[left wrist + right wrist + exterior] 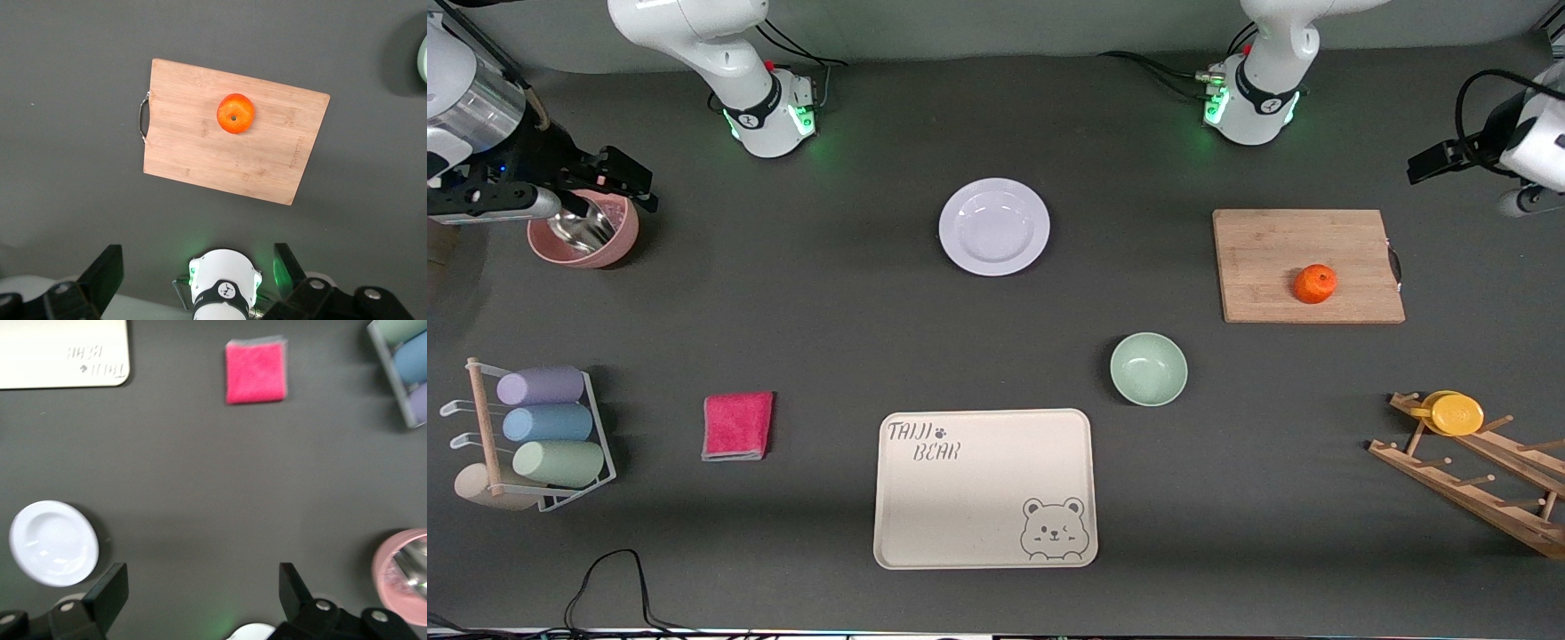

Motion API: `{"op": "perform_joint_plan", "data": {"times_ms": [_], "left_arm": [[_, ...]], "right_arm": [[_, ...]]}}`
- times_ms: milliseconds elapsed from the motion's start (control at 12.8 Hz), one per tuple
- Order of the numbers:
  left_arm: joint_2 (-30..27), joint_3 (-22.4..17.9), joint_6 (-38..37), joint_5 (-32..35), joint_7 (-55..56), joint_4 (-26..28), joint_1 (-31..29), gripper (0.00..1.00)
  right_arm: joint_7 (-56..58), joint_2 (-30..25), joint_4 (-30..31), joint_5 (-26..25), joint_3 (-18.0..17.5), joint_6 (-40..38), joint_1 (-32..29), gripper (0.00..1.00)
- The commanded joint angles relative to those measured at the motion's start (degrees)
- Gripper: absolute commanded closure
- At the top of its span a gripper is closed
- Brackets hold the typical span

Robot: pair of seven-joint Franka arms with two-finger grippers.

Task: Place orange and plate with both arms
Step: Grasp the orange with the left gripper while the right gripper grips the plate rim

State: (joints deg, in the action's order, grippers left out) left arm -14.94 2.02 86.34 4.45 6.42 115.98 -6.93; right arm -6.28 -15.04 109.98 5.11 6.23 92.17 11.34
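The left gripper grabs the round sides of the orange (1315, 284) next, to set it on the white plate (994, 227).
The white plate (994, 227) lies in the middle of the table, empty, farther from the front camera than the bear tray; it also shows in the right wrist view (53, 543). The orange (1315, 284) sits on a wooden cutting board (1272, 258) toward the left arm's end; the left wrist view shows it (235, 113) on the board (200, 153). My left gripper (1427, 164) is up at the left arm's end of the table, open and empty (198, 267). My right gripper (627, 178) hangs over a pink bowl at the right arm's end, open and empty (200, 587).
The cream bear tray (978, 498) lies near the front camera, with a pale green bowl (1148, 369) beside it. A pink cloth (737, 426) and a cup rack (551, 436) are toward the right arm's end. The pink bowl (618, 240) holds something metal. A wooden rack (1467, 471) carries a yellow mug (1456, 413).
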Motion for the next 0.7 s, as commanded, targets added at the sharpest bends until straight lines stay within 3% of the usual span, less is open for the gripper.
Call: {"op": "perform_joint_plan", "data": {"times_ms": [0,156,389,623], "left_arm": [[-2.0,0.3,5.7,0.0,-1.1,6.5,-0.5,0.0],[-2.0,0.1,11.5,0.0,-1.2,12.0,-0.5,0.0],[-1.7,0.0,20.6,0.0,-1.2,19.6,-0.5,0.0],[-1.2,-0.1,31.4,0.0,-1.1,28.4,-0.5,0.0]], "right_arm": [[0.9,-5.1,9.3,6.7,2.9,3.8,0.4,0.0],[5.3,-6.2,14.0,9.1,3.3,6.1,0.4,0.0],[18.2,-5.9,21.9,19.1,6.6,9.7,0.3,0.0],[23.0,-5.4,30.3,28.5,7.2,14.9,0.3,0.0]]}}
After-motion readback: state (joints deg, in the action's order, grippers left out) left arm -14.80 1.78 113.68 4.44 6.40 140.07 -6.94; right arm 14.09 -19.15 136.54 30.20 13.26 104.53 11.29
